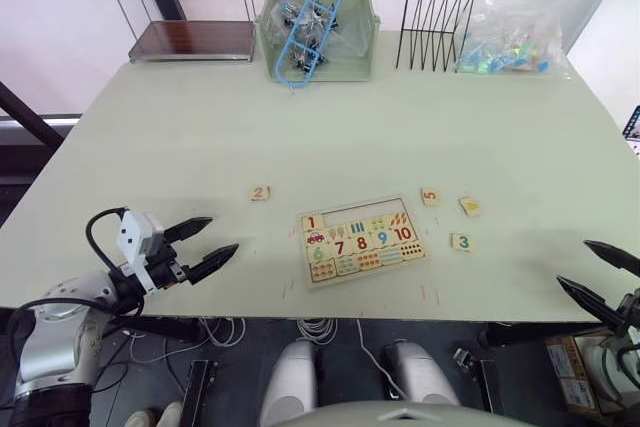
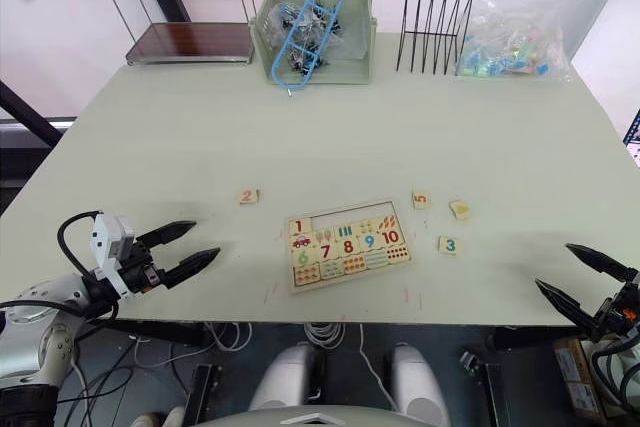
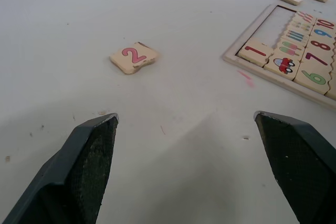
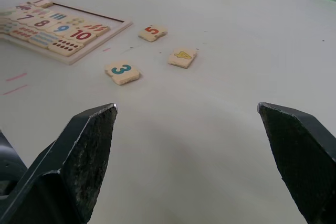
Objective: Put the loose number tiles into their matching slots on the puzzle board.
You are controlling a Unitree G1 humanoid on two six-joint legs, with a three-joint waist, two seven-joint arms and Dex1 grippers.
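Note:
I need to pick up the number tile 2 by its thin edges with my left gripper next, so it can fill the slot beside the red 1.
The puzzle board (image 1: pixel 361 239) lies near the table's front edge, with a red 1 tile (image 1: pixel 310 222) seated at the left end of its top row; the other slots (image 1: pixel 355 213) of that row are bare. Tile 2 (image 1: pixel 260 192) lies left of the board. To the board's right lie tile 5 (image 1: pixel 430 196), yellow tile 4 (image 1: pixel 469 206) and tile 3 (image 1: pixel 461 242). My left gripper (image 1: pixel 202 245) is open at the front left, short of tile 2 (image 3: pixel 133 57). At the front right my right gripper (image 1: pixel 598 277) is open, short of tile 3 (image 4: pixel 122 72).
Along the far edge stand a two-shelf metal rack (image 1: pixel 184 5), a green bin (image 1: pixel 316 19) holding a blue plastic frame and black clips, a black wire file holder (image 1: pixel 433 12) and a clear bag of colourful bits (image 1: pixel 507 39). Pink marks (image 3: pixel 245 77) dot the table beside the board.

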